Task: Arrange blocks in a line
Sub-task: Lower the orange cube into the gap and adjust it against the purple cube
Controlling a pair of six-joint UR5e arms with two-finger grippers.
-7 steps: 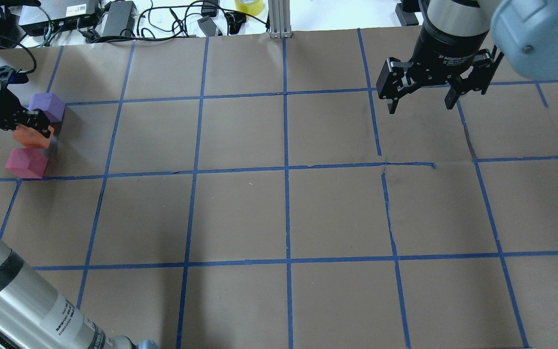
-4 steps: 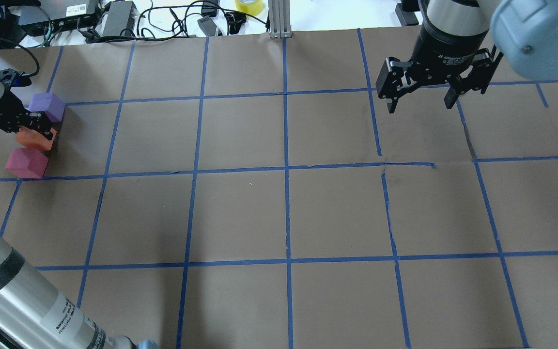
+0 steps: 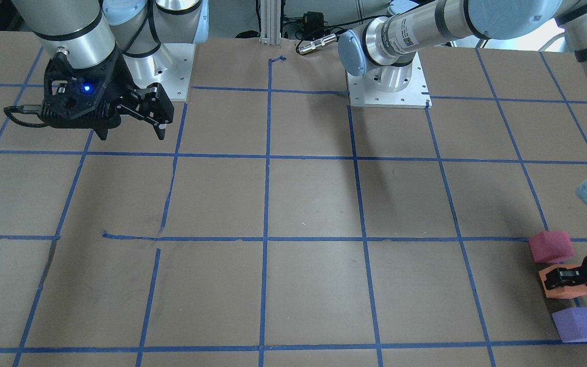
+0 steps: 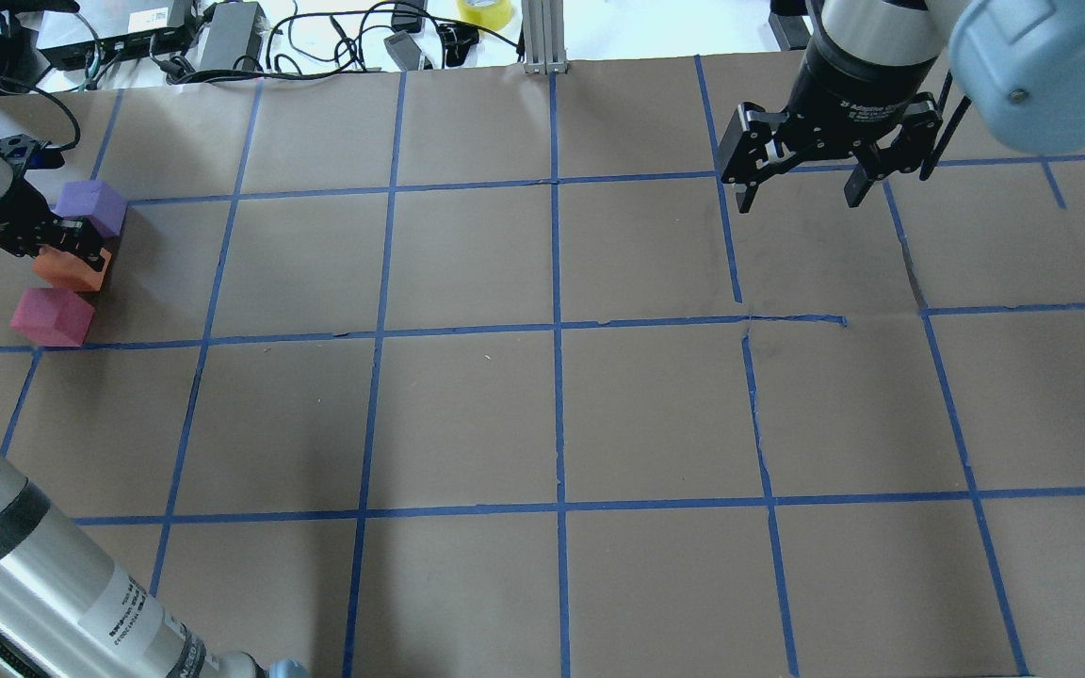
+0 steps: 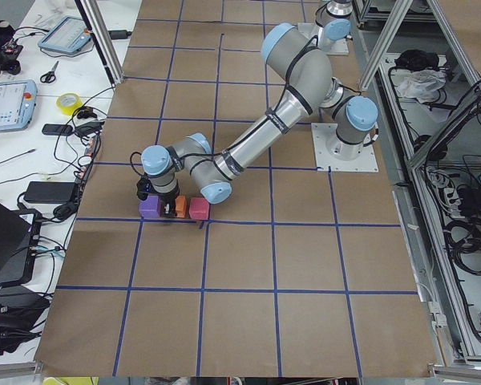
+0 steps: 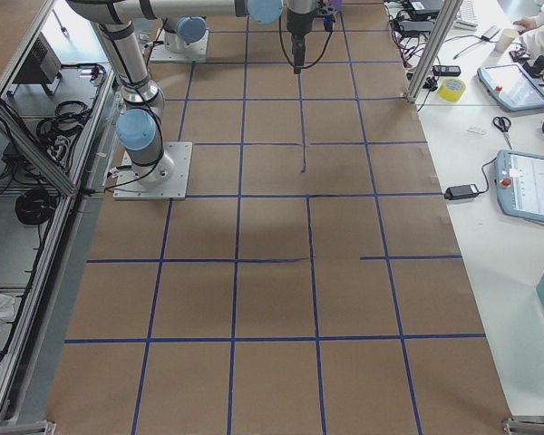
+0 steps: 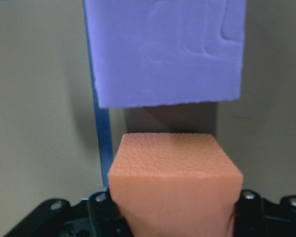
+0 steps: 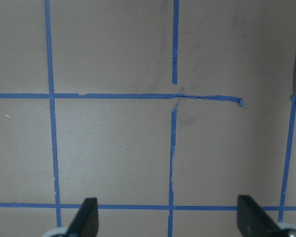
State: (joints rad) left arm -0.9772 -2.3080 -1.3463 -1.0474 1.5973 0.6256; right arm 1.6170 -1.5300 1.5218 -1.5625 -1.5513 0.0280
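Observation:
The orange block's base (image 3: 561,296) (image 7: 169,136) meets the tabletop between the crimson and purple blocks and would stand there, so my left gripper releases the orange block now.
Three blocks stand in a row at the table's far left: purple block (image 4: 90,205), orange block (image 4: 73,271), crimson block (image 4: 51,316). My left gripper (image 4: 60,247) is shut on the orange block, low over the table, between the other two. In the left wrist view the orange block (image 7: 175,182) fills the gap between the fingers, with the purple block (image 7: 165,49) just beyond it across a small gap. The front view shows crimson (image 3: 552,245), orange (image 3: 564,289) and purple (image 3: 579,323). My right gripper (image 4: 799,188) is open and empty, high at the far right.
The brown paper table cover (image 4: 467,414) has a blue tape grid, with torn tape near the centre right (image 4: 748,325). Cables, power bricks and a yellow tape roll (image 4: 484,11) lie beyond the far edge. The robot bases (image 3: 388,84) stand at the near side.
The left gripper has shifted slightly right and nearer, and the tilted orange block now sits squarer in the row. The right gripper has moved a little left and farther away, still open.

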